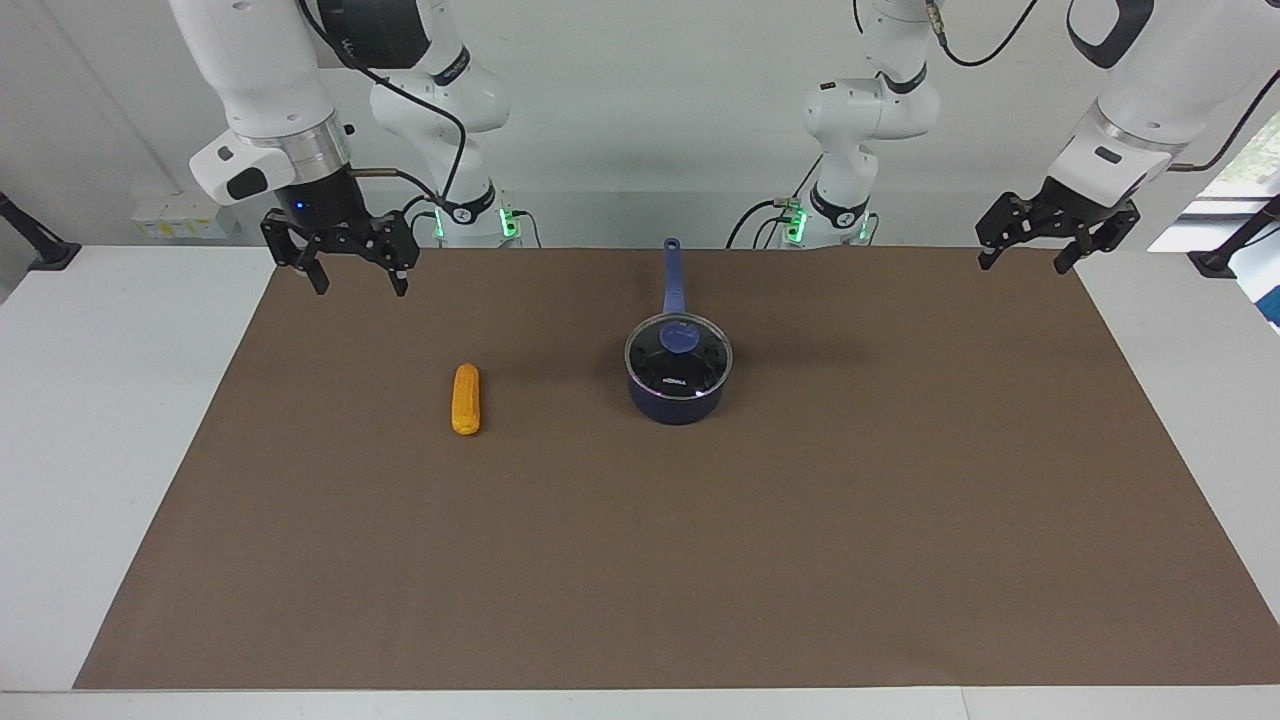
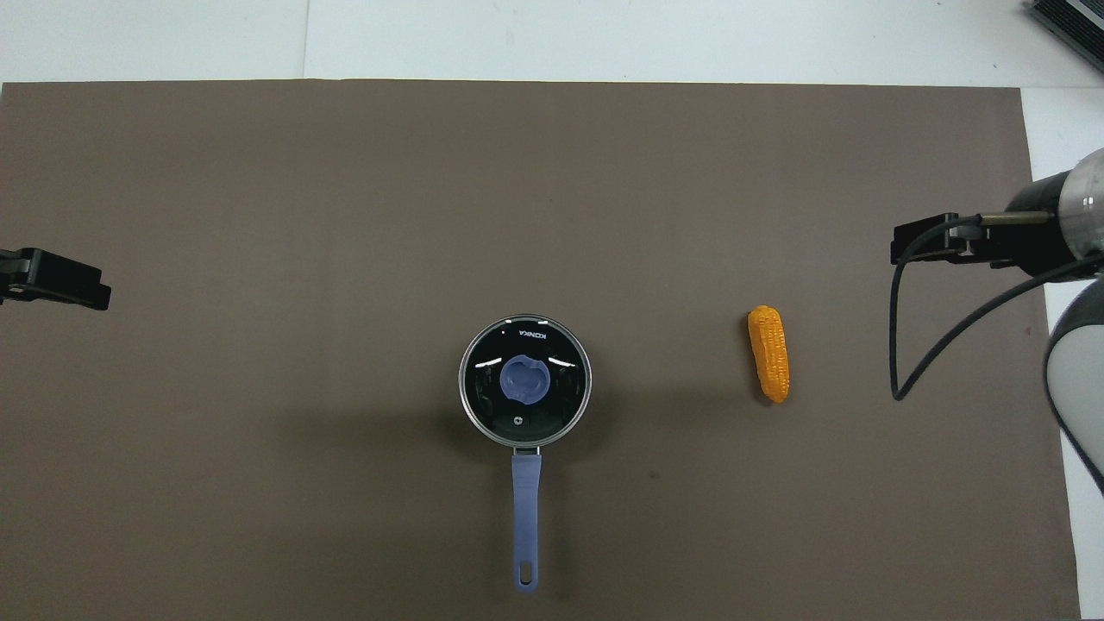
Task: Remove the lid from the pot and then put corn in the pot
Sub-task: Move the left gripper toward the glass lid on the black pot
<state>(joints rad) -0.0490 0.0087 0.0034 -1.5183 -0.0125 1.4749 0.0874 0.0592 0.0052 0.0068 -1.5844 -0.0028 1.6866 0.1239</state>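
Observation:
The glass lid spreads wide across the whole pot, so my left gripper will next grab the narrow blue knob (image 2: 524,379) at the lid's center.
The dark blue pot (image 1: 675,403) stands on the middle of the brown mat, its long handle (image 1: 672,275) pointing toward the robots. The glass lid (image 1: 702,362) with its blue knob (image 1: 681,338) sits on it; the lid (image 2: 556,405) and handle (image 2: 526,517) also show in the overhead view. The orange-yellow corn (image 1: 466,399) lies beside the pot toward the right arm's end; it also shows in the overhead view (image 2: 769,354). My right gripper (image 1: 360,290) is open and empty above the mat's edge, in the overhead view (image 2: 927,241) too. My left gripper (image 1: 1020,267) is open and empty above the left arm's end, in the overhead view (image 2: 65,289) too.
The brown mat (image 1: 700,560) covers most of the white table (image 1: 100,400). A black cable (image 2: 897,345) hangs in a loop from the right wrist, beside the corn.

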